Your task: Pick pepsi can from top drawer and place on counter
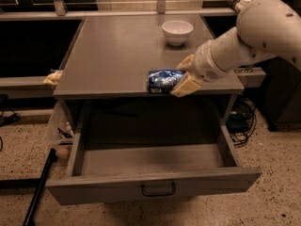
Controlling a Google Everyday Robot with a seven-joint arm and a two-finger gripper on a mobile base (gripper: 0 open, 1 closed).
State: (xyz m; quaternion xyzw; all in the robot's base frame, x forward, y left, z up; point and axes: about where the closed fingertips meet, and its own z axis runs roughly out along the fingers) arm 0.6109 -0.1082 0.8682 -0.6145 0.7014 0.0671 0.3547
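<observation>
I should keep holding the pepsi can until it is farther back over the counter, because its lower side point(161, 90) hangs at the counter's front edge.
The pepsi can point(162, 81), blue with white markings, lies on its side between the tan fingers of my gripper point(178, 78). The gripper is shut on it and holds it at the front edge of the counter point(117, 51), just at the level of the surface. The white arm reaches in from the upper right. The top drawer point(155, 185) stands pulled out below, its inside bare, with a dark curved handle point(158, 190) on the front panel.
A white bowl point(177, 31) stands at the back right of the counter. A dark pole point(40, 187) leans at the lower left. Cables point(240, 121) lie on the speckled floor to the right. A yellow object point(52, 77) sits on the left ledge.
</observation>
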